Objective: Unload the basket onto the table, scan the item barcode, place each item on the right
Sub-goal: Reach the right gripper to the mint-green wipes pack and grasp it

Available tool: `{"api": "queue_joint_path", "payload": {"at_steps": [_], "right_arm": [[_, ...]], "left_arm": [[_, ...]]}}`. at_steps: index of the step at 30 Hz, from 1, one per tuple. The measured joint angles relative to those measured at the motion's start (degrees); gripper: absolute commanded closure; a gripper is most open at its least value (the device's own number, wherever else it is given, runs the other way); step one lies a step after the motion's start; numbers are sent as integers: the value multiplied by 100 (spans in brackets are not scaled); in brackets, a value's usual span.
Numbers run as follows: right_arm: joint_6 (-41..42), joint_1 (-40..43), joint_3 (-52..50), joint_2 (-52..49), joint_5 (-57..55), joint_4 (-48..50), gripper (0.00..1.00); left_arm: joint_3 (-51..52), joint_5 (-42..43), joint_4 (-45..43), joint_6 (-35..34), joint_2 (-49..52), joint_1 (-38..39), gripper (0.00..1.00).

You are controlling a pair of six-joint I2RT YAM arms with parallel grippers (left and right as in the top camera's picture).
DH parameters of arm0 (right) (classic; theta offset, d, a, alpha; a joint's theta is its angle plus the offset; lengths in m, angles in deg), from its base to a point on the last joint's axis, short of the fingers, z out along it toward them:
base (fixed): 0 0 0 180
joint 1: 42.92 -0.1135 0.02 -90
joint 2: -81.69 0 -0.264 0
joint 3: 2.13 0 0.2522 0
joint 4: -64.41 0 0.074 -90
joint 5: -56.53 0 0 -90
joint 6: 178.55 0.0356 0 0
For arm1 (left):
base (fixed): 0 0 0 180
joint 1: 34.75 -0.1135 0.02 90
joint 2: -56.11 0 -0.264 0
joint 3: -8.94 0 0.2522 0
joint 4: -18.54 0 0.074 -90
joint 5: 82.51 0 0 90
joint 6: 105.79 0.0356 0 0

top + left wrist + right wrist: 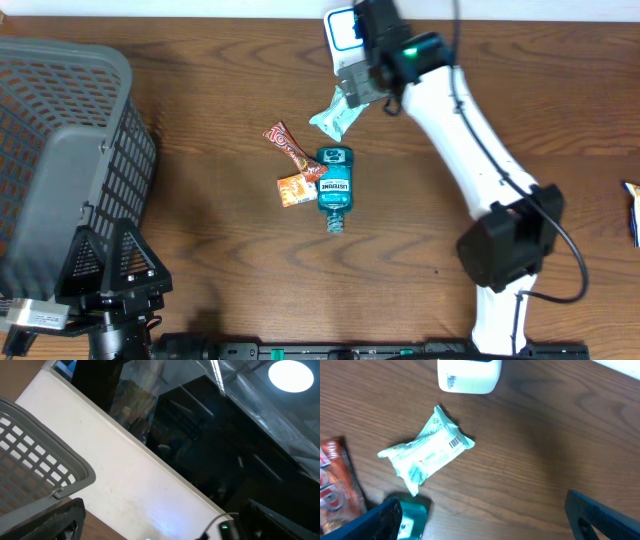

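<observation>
I should next grab the pale green packet with my right gripper by the end away from its barcode (328, 124) (409, 463), so the barcode stays uncovered to scan.
A pale green packet (427, 452) lies flat on the wooden table with its barcode facing up; the overhead view has the packet (335, 115) just in front of the white and blue scanner (345, 28). My right gripper (365, 75) hovers open above it, a little to its right, with nothing between its fingers (375, 522). The scanner (468, 375) sits just beyond the packet. My left gripper (108, 262) rests open and empty at the front left, beside the basket.
A teal mouthwash bottle (335, 185), a red snack wrapper (290, 145) and a small orange packet (293, 188) lie mid-table. A grey mesh basket (60, 150) fills the left side. Another packet (633, 210) pokes in at the right edge.
</observation>
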Motion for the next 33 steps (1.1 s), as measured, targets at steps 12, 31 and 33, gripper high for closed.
{"api": "queue_joint_path", "payload": {"at_steps": [12, 31, 33], "right_arm": [[-11, -946, 0, -1283, -1552, 494, 2], [-81, -1508, 0, -2194, -2472, 1088, 19], [-90, -1528, 0, -2203, -2465, 1161, 23]], "left_arm": [[0, 0, 2, -2, 0, 0, 2], [0, 0, 31, -2, 0, 0, 2], [0, 0, 35, 0, 0, 0, 2]]}}
